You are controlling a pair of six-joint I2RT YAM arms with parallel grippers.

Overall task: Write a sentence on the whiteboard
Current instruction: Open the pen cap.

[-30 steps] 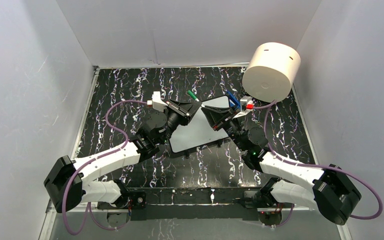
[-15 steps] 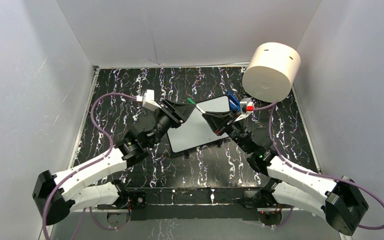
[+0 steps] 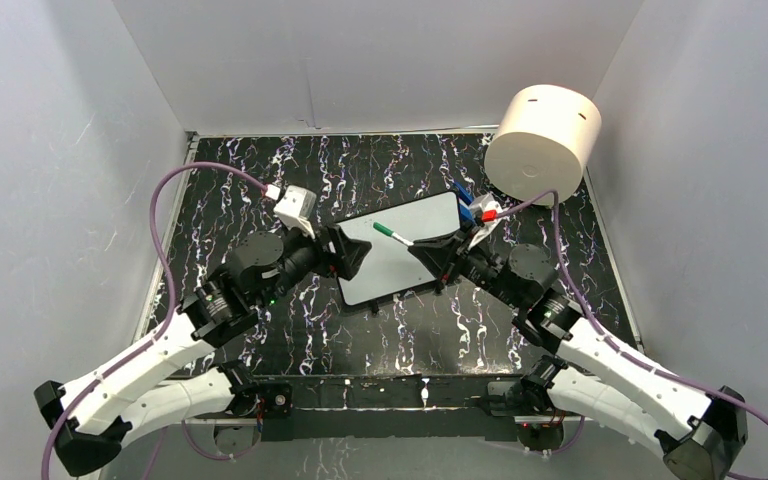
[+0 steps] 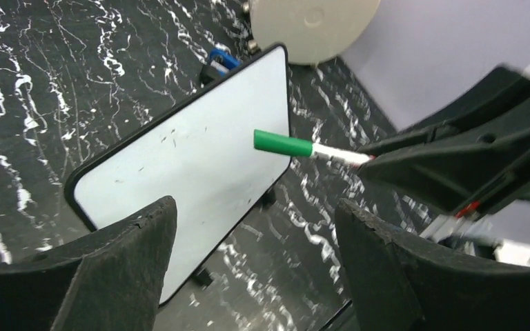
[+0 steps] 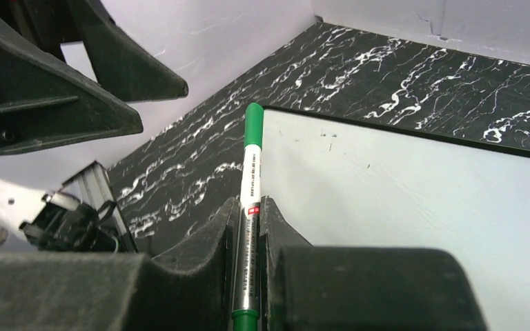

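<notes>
Next, my left gripper needs to grab the marker's green end [image 3: 384, 230] [image 4: 283, 144] to uncap the marker for writing, leaving the white body in my right gripper.
The whiteboard [image 3: 400, 265] lies flat mid-table, slanted, black-framed; it also fills the left wrist view [image 4: 186, 158] and the right wrist view [image 5: 421, 193]. The sentence is not in view: the board's face carries only faint dark specks. My right gripper [image 3: 422, 248] [image 5: 250, 201] is shut on a white marker [image 3: 392, 235] [image 5: 252, 165] whose green end [image 4: 283, 143] points left, held above the board's left part. My left gripper [image 3: 356, 257] [image 4: 255, 203] stands open by the board's left edge, apart from the marker, with nothing between its fingers.
A big cream cylinder [image 3: 543, 143] lies on its side at the back right. A blue object [image 3: 465, 205] [image 4: 221, 58] sits against the board's far right corner. Grey walls close in the black marbled table [image 3: 260, 170] on three sides.
The left gripper has opened and drawn back leftward, away from the marker's green end. The right arm has moved a little toward the near side, still holding the marker over the board.
</notes>
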